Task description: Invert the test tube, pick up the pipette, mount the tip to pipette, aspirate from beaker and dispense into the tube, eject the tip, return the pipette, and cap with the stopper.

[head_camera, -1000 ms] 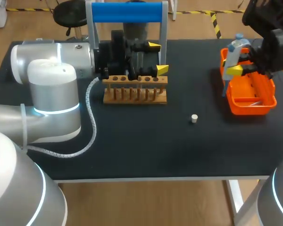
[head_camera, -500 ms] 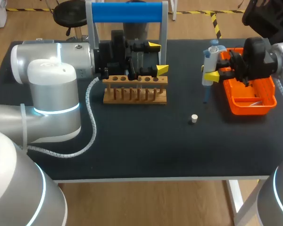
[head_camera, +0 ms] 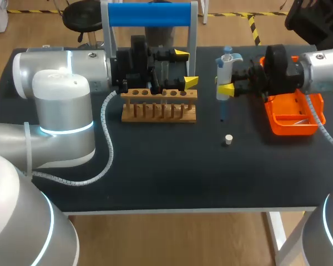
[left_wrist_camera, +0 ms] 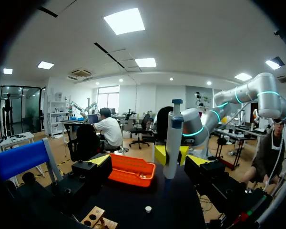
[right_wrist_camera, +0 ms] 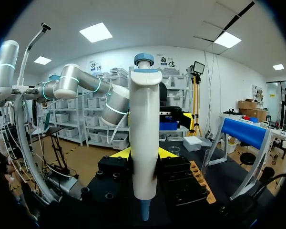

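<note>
The pipette's lower body is already covered by my right gripper's yellow fingers, so my left gripper should next grab it by the upper body under its blue top.
My right gripper is shut on a white pipette with a blue top and holds it upright above the table, between the wooden test tube rack and the orange tray. In the right wrist view the pipette stands between the yellow tips, its blue nose pointing down. My left gripper is open just behind the rack; I see nothing clearly between its fingers. A small white stopper lies on the black table, ahead of the pipette. The left wrist view shows the pipette and the stopper.
A frame with a blue top bar stands at the back behind the rack. The orange tray sits near the table's right edge. A white coiled cable loops on the table by my left arm.
My right arm has carried the pipette leftward, from over the orange tray to above the table beside the rack. The left arm has not moved.
</note>
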